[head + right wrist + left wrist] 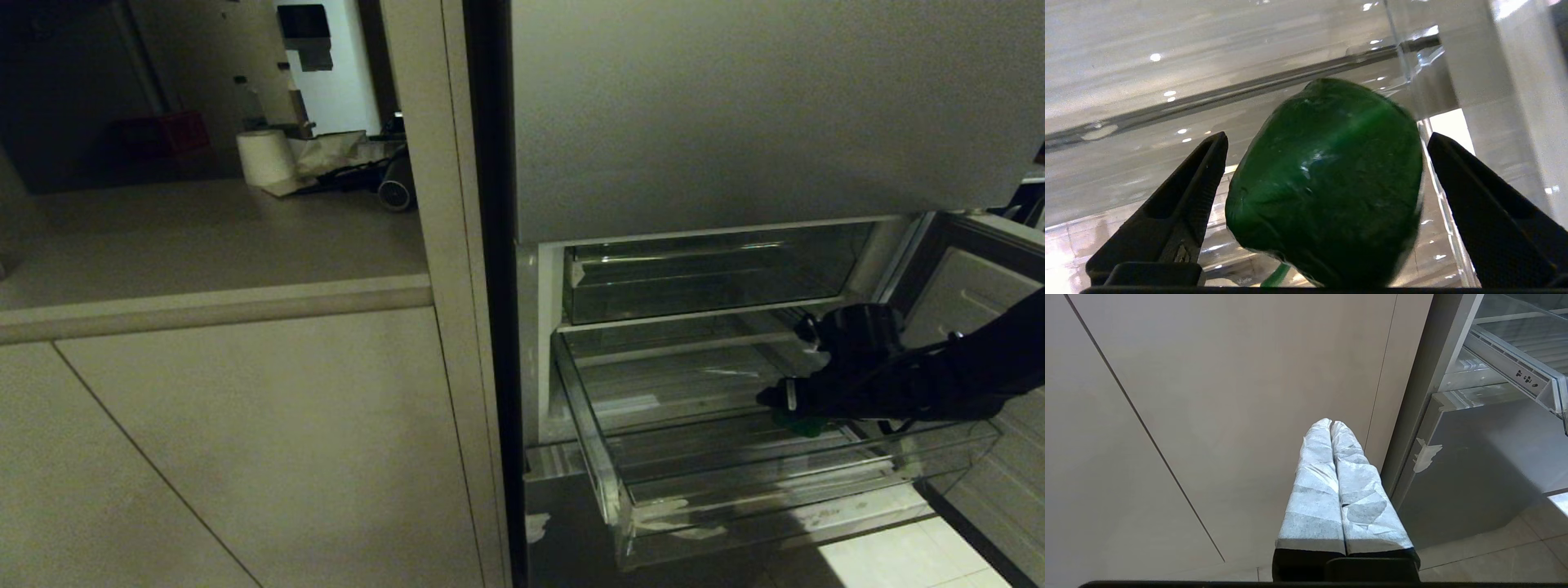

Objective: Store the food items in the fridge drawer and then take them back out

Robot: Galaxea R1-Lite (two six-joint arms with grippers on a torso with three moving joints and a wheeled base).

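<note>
The green pepper's wide middle (805, 426) (1329, 181) should be grabbed next by my right gripper. Then the pepper can come out of the fridge drawer.
The fridge drawer (584, 418), a wide clear bin, is pulled out of the fridge at the lower right. My right arm reaches into it from the right. The right gripper (775, 404) is open down inside the drawer. A green pepper (805, 425) shows just under it. In the right wrist view the pepper (1327, 183) fills the space between the black fingers (1196, 196), with a narrow gap on each side, over the drawer's clear floor (1167, 102). The left gripper (1332, 424) is shut on nothing, parked low beside the beige cabinet front.
A second clear drawer (710, 278) sits pushed in above the open one, under a grey fridge door panel (775, 106). The open fridge door (971, 302) stands to the right. A counter (204, 237) with a paper roll (265, 157) lies left.
</note>
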